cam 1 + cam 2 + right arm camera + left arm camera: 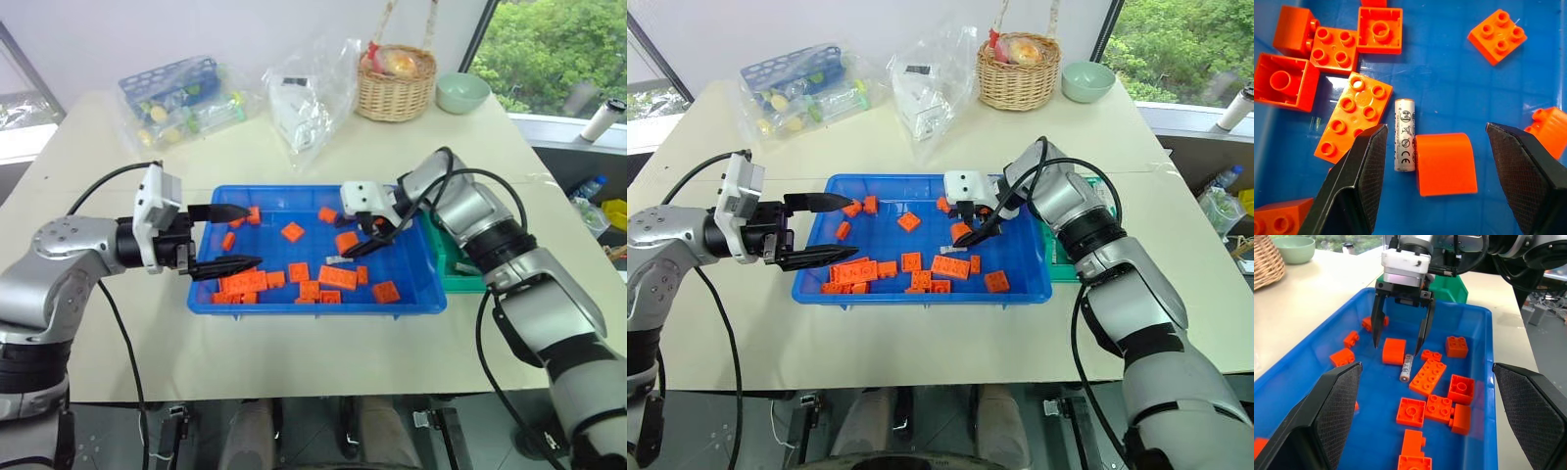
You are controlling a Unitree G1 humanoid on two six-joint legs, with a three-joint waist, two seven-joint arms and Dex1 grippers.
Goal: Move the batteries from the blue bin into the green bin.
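Observation:
In the right wrist view the gripper's fingers are still above the silver battery and the curved orange block [1446, 165]. My right gripper now goes lower before it closes on the battery.
The blue bin [313, 309] sits mid-table, strewn with orange bricks [338, 277]. One silver battery [1404, 135] lies flat among them, between a long brick and a curved orange block [1445, 163]. My right gripper [1436, 129] hangs open just above it, pointing down, its fingers straddling the battery and the curved block without touching either. The left wrist view also catches the right gripper [1398, 346] above the battery [1407, 367]. My left gripper [253, 235] is open and empty over the bin's left end, pointing right. The green bin [456, 264] stands against the blue bin's right side, partly hidden by my right arm.
At the back of the table stand a wicker basket [396, 83], a pale green bowl [461, 92], a clear plastic bag [313, 93] and a bagged blue rack [181, 98]. Bare table runs in front of the blue bin.

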